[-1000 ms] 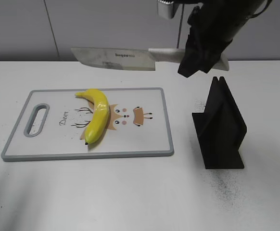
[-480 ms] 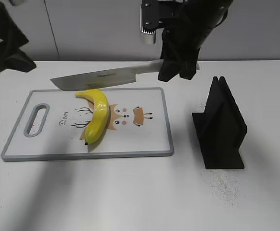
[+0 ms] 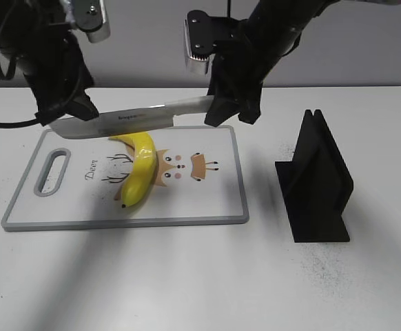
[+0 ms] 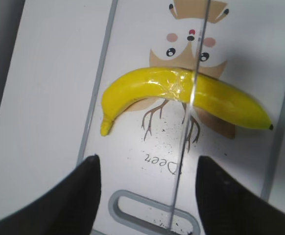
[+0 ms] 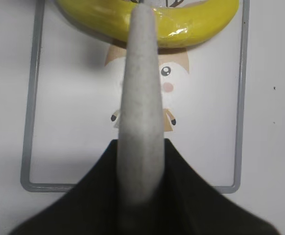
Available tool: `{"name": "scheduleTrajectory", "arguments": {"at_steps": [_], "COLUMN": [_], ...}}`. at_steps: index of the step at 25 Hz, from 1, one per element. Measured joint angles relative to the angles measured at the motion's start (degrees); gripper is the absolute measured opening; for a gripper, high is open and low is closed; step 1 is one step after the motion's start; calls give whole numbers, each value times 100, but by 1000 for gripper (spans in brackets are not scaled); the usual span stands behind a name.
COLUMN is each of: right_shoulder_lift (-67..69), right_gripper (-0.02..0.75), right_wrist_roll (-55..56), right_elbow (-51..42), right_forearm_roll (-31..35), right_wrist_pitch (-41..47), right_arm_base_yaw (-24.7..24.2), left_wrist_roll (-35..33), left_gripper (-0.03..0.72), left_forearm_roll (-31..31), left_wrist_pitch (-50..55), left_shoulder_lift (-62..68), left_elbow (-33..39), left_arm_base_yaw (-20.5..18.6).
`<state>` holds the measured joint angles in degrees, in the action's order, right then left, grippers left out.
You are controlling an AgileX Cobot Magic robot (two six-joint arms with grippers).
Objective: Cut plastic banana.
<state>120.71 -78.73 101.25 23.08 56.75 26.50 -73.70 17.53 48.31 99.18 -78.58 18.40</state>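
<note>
The knife needs to be steady for cutting the plastic banana [image 3: 140, 167], so the left gripper should next grab the knife's blade by its tip.
The plastic banana [image 3: 140, 167] lies curved on the cutting board [image 3: 207, 203], across its deer print; it also shows in the left wrist view [image 4: 147, 90] and the right wrist view [image 5: 191, 27]. My right gripper [image 3: 229, 110] is shut on the grey handle [image 5: 140, 112] of a knife. The knife's blade [image 3: 118, 123] stretches left, just above the banana's far end. In the left wrist view the blade [image 4: 189, 112] shows edge-on across the banana's middle. My left gripper [image 4: 147, 196] is open, with the blade tip between its fingers, above the board's handle slot [image 4: 154, 220].
A black knife stand [image 3: 315, 183] stands upright on the white table [image 3: 187, 276] to the right of the board. The board's handle slot [image 3: 52, 171] is at its left end. A grey wall runs behind the table.
The right gripper has carried the knife left and down until the blade hangs over the banana. The left arm has come into view from the left and its open gripper now sits around the blade tip.
</note>
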Motion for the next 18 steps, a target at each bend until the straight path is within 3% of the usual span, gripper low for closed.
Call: {"name": "scheduleTrajectory", "arguments": {"at_steps": [7,9,11,13,15,18], "right_shoulder_lift": [58,66,108,156,171,171], "right_gripper": [160,160,160,160,160,160], "right_wrist_roll": [-18,-24,-24,-24,-24,-36], "right_elbow": [11,11,11,11,11,11], "right_forearm_roll": [7,11,31,45,51,56], "right_wrist_pitch": [-187,-187,-187,-187,-199,-232], "right_arm_base_yaw": [0,0,0,0,0,-21], "left_wrist_roll": [-31,-31,-36,-36,-42,-82], "left_gripper": [524,477,382,192,50,-9], "left_forearm_roll": [0,0,0,0,0,38], "left_wrist_pitch": [118,101,60,11,-30,-62], "left_shoulder_lift": [385,487,567,618,624,660], "left_elbow": [-52,-56,-56,-56,-56,-56], "left_arm_base_yaw": [0,0,0,0,0,0]}}
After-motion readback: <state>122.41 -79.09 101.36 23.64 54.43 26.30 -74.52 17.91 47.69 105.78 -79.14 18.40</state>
